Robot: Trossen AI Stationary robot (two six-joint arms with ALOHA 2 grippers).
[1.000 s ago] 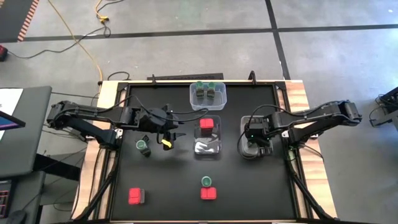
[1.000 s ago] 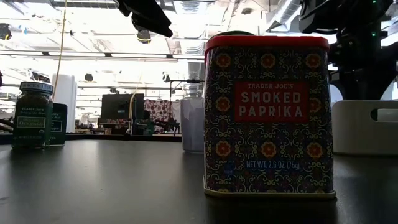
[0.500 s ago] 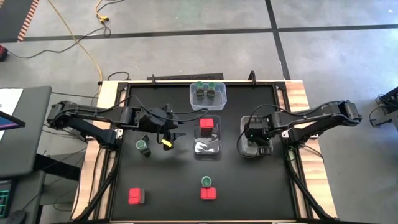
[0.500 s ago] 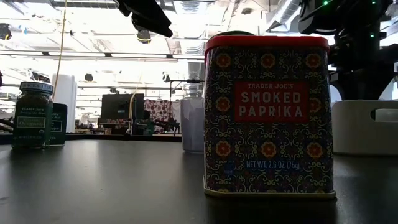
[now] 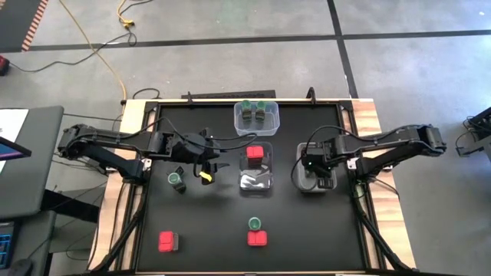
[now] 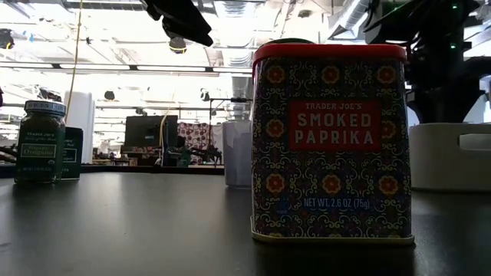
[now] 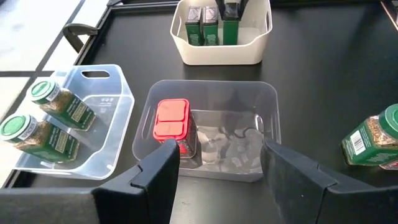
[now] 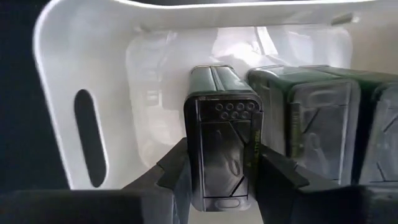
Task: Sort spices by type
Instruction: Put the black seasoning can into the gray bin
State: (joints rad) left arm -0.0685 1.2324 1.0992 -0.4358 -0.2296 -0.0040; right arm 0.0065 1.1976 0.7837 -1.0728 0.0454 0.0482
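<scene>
I need to open my right gripper now, because the dark tin [image 8: 225, 149] stands inside the white tub in the right wrist view, level with its neighbours.
My right gripper [image 5: 311, 164] [image 8: 224, 152] reaches down into the white tub [image 5: 298, 182] at the table's right and is shut on a dark blocky tin [image 8: 222, 137]; two more dark tins [image 8: 311, 118] stand beside it. My left gripper [image 5: 207, 164] [image 7: 217, 171] hangs open left of the middle clear tub [image 5: 245, 184], which holds one red tin [image 7: 171, 119]. Green-lidded jars [image 5: 256, 112] lie in the far clear tub. Loose on the table stand a green jar [image 5: 177, 180], another green jar [image 5: 254, 223] and two red tins [image 5: 167, 241] [image 5: 258, 238]. My right gripper pinches the dark tin between its two fingers [image 8: 177, 171], one on each broad side [image 8: 194, 158], near the lid end with the shaker holes [image 8: 230, 107]. The fingers come from above, pointing down. The tin stands upright inside the white tub; whether its bottom rests on the tub floor I cannot tell.
The smoked paprika tin [image 6: 330, 138] fills the middle of the low view, with a green jar [image 6: 40, 142] far off at the picture's left. Bare black table lies between the loose containers along the near half. Wooden rails [image 5: 368, 123] edge the table's sides.
My right gripper has shifted slightly toward the table's left over the white tub. The left arm and the loose containers stand as before.
</scene>
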